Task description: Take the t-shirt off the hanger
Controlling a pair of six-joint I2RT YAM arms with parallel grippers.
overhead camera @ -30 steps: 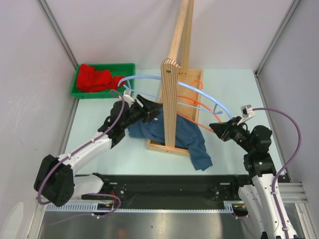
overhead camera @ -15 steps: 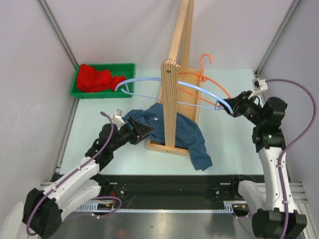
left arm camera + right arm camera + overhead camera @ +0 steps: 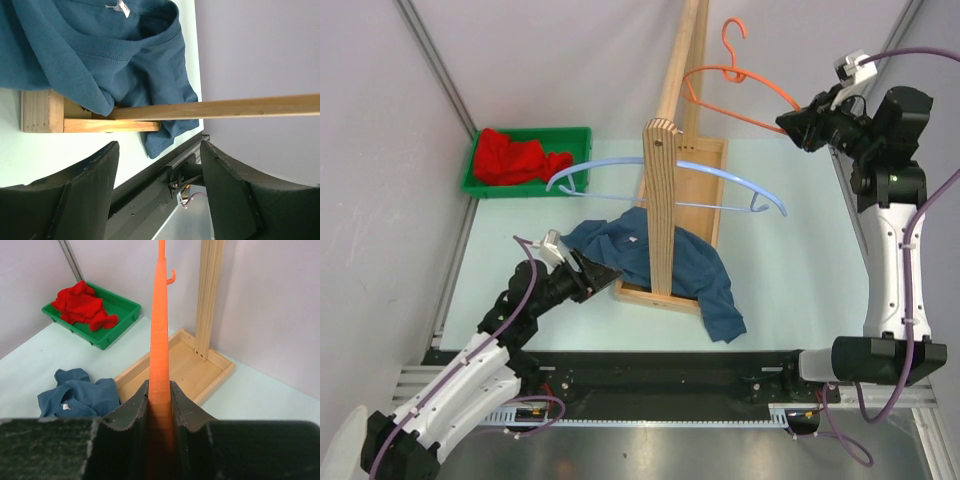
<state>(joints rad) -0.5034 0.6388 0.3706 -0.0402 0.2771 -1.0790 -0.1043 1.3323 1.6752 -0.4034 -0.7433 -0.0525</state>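
Note:
The hanger's hook is short of the rack's top bar, so I will move the orange hanger (image 3: 735, 82) toward it before my right gripper lets go, or the hanger would fall.
The blue t-shirt (image 3: 685, 268) lies crumpled over the wooden rack base (image 3: 670, 297), off any hanger; it also shows in the left wrist view (image 3: 95, 50) and the right wrist view (image 3: 80, 392). My right gripper (image 3: 792, 122) is shut on the bare orange hanger (image 3: 735, 82) and holds it high at the back right; the right wrist view shows the hanger (image 3: 160, 340) pinched between the fingers. My left gripper (image 3: 605, 272) is open and empty, just left of the shirt, low over the table.
A tall wooden rack post (image 3: 665, 190) stands mid-table with a light blue hanger (image 3: 720, 180) on it. A green bin (image 3: 480, 185) with red cloth (image 3: 510, 157) sits at the back left. Walls close in on both sides.
My right gripper has lifted the orange hanger up and back, away from the rack. My left gripper has drawn back toward the near left.

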